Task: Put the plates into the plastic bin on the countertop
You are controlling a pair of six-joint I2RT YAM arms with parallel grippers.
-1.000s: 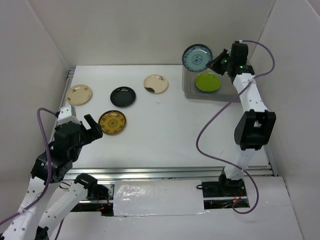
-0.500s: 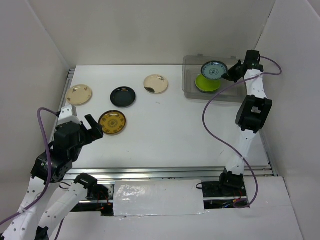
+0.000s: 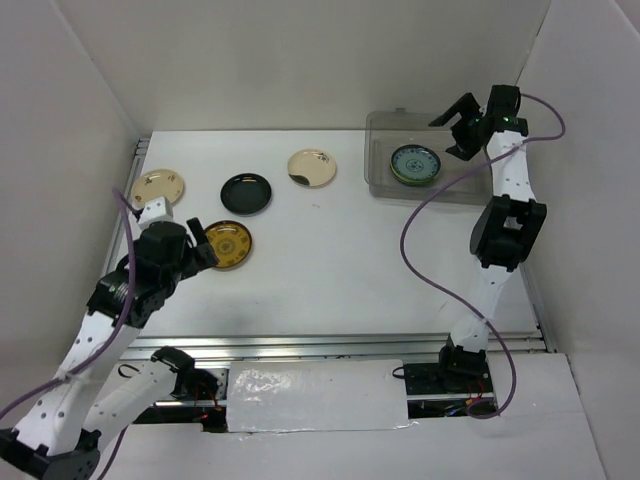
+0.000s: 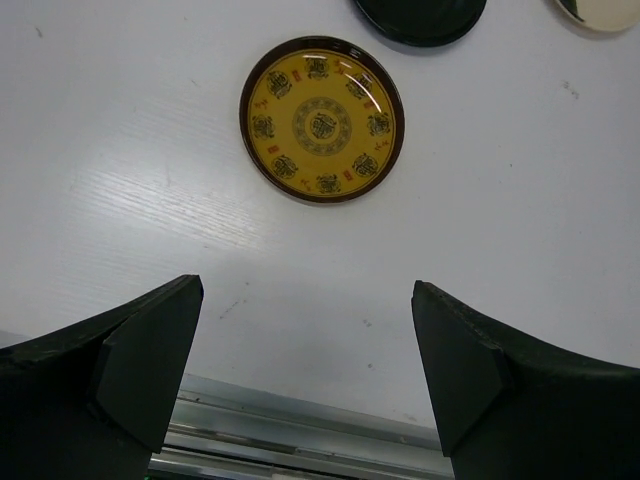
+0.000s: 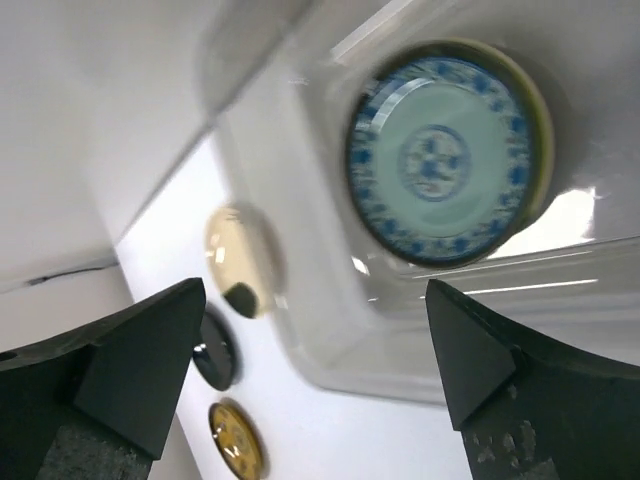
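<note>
The plate's opposite rim should stay free for the robot's right gripper, so the left gripper should next grab the mustard plate by its near rim [image 3: 220,265] [image 4: 290,190].
A teal patterned plate [image 3: 413,164] [image 5: 440,165] lies in the plastic bin [image 3: 375,188] [image 5: 330,310], on top of a lime green plate whose rim [image 5: 545,140] just shows. My right gripper [image 3: 453,131] [image 5: 315,290] hangs open and empty above the bin's far right corner. On the white countertop [image 3: 330,260] lie a mustard patterned plate [image 3: 225,245] [image 4: 322,120], a black plate [image 3: 246,193] [image 4: 420,8] and two cream plates [image 3: 312,167] [image 3: 159,187]. My left gripper [image 3: 196,252] [image 4: 308,290] is open, just short of the mustard plate, nothing between its fingers.
White panels wall the countertop on the left, back and right. A metal rail [image 3: 340,345] [image 4: 300,440] runs along the near edge. The right arm's purple cable [image 3: 420,250] loops over the table's right side. The bin sits at the back right corner.
The right gripper carried the teal plate over the bin, opened and let it drop onto the lime green plate. The left arm moved forward toward the mustard plate, still open.
</note>
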